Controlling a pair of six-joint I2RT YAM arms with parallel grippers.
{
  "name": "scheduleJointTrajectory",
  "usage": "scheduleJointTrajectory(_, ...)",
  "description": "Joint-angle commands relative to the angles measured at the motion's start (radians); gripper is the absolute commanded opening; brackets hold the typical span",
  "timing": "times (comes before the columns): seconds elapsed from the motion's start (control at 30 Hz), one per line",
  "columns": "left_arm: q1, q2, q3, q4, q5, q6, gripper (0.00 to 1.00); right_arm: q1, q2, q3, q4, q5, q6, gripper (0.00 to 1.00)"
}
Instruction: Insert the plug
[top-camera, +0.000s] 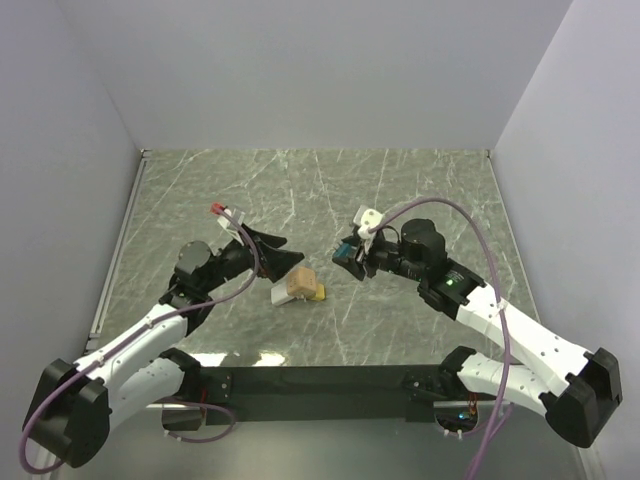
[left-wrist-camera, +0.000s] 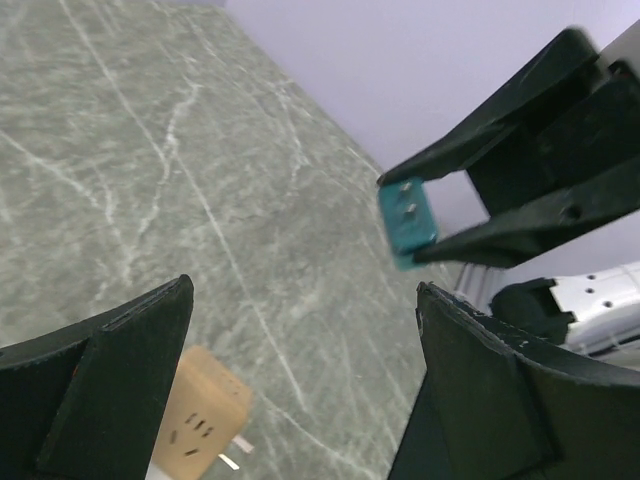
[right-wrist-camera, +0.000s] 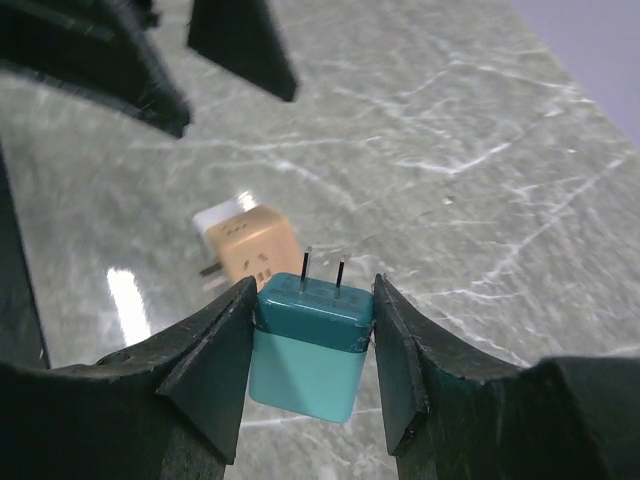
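Observation:
My left gripper grabs the teal plug's two pins next, to free the plug's body for my right gripper's regrip.
A tan socket cube (top-camera: 297, 284) with a white part on its left lies on the marble table (top-camera: 430, 190) between the arms. It also shows in the left wrist view (left-wrist-camera: 200, 425) and the right wrist view (right-wrist-camera: 250, 245). My right gripper (top-camera: 352, 252) is shut on a teal plug (right-wrist-camera: 310, 350), held above the table to the right of the cube, with its two prongs pointing toward the cube. The plug also shows in the left wrist view (left-wrist-camera: 407, 220). My left gripper (top-camera: 268, 244) is open and empty, just up-left of the cube.
Grey walls close the table at the back and sides. A black base bar (top-camera: 320, 380) runs along the near edge. Purple cables (top-camera: 470, 225) loop over both arms.

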Motion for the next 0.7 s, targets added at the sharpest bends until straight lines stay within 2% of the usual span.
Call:
scheduleJointTrajectory(0.0,-0.028,0.031,0.048,0.078,0.029,-0.075,0.99,0.034,0.009,0.052,-0.053,-0.100,-0.098,0.08)
scheduleJointTrajectory(0.27,-0.112,0.125,0.085,0.108,0.014,-0.089,0.94,0.084,0.055,0.084,-0.085,-0.077,-0.106,0.07)
scheduleJointTrajectory(0.57,-0.161,0.169,0.105,0.105,0.014,-0.083,0.65,0.106,0.100,0.104,-0.093,-0.044,-0.104,0.06)
scheduleJointTrajectory(0.67,-0.171,0.181,0.114,0.109,0.020,-0.080,0.60,0.109,0.104,0.107,-0.094,-0.044,-0.106,0.06)
